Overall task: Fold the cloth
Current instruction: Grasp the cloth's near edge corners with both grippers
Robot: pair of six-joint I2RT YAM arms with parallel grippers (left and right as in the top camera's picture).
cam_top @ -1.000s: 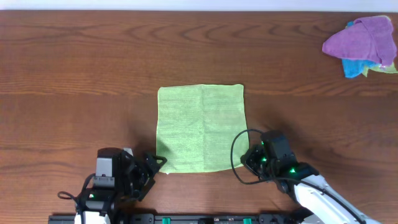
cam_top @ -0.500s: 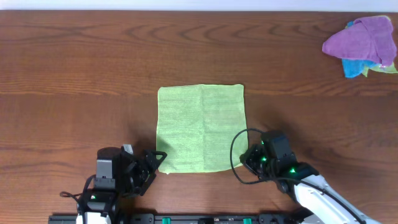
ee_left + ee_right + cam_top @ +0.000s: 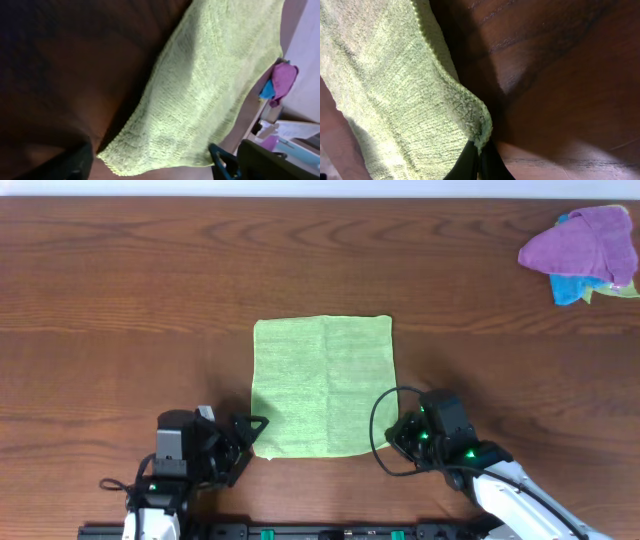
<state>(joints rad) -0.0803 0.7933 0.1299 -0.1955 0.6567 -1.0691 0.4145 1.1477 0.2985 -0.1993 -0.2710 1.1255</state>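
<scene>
My left gripper is to grab the cloth's free near corner (image 3: 263, 450) (image 3: 119, 161) next, matching my right gripper's corner, so the cloth's near edge can be folded over.
A light green cloth (image 3: 323, 385) lies flat on the wooden table, near the middle. My left gripper (image 3: 253, 438) is open at the cloth's near left corner; in the left wrist view the corner (image 3: 150, 155) lies between the spread jaws (image 3: 160, 167). My right gripper (image 3: 395, 438) is at the near right corner. In the right wrist view its fingers (image 3: 479, 162) are shut on the cloth's corner (image 3: 481, 131), which bunches up a little above the table.
A pile of purple, blue and green cloths (image 3: 585, 255) lies at the far right corner of the table. A black cable (image 3: 380, 420) loops beside my right gripper.
My left gripper has edged a little forward toward the cloth's near left corner. The right gripper and the cloth have stayed in place.
</scene>
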